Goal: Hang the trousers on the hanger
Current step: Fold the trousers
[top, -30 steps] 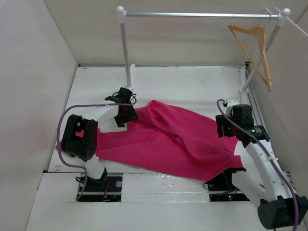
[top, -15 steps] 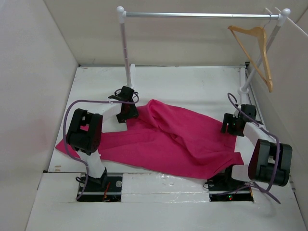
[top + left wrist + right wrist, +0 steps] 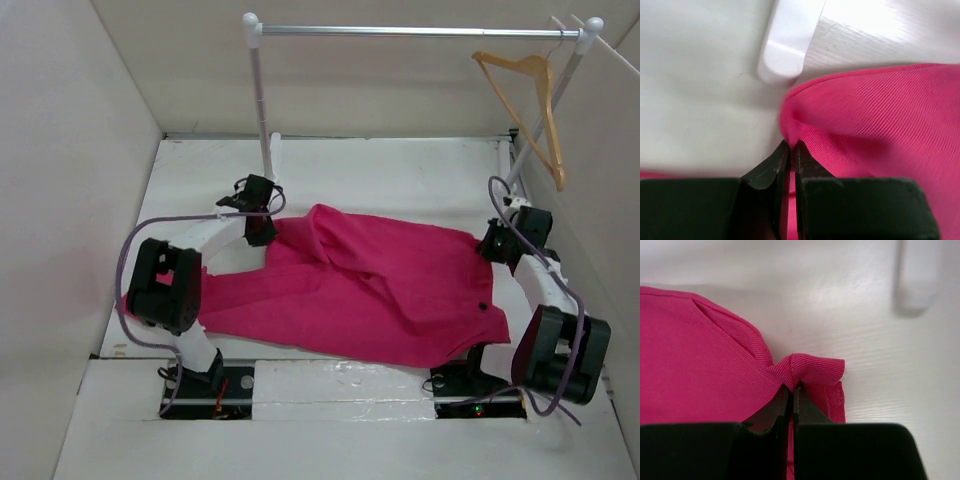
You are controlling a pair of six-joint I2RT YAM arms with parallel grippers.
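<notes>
The bunched corner of the trousers is short of the bottom of the post and would drop if I opened now, leaving the trousers slack and folded, so my right gripper should move it about 8 cm to the right and about 3 cm up before opening.
The magenta cloth lies spread across the white table, with a small dark button near the right edge. My left gripper is shut on the cloth's far-left edge; in the left wrist view its tips pinch a fold of the cloth. At the far-right corner of the cloth my right gripper is shut too, its tips nipping a bunched corner of the cloth. The wooden hanger hangs from the right end of the rail, apart from both grippers.
A silver rail on two white posts spans the back of the table. The left post's foot stands just beyond my left gripper, and the right post's foot lies close to my right gripper. White walls enclose the table on three sides.
Both grippers have shut on the cloth's far edge. The right arm came down and slightly to the back, onto the cloth's far-right corner.
</notes>
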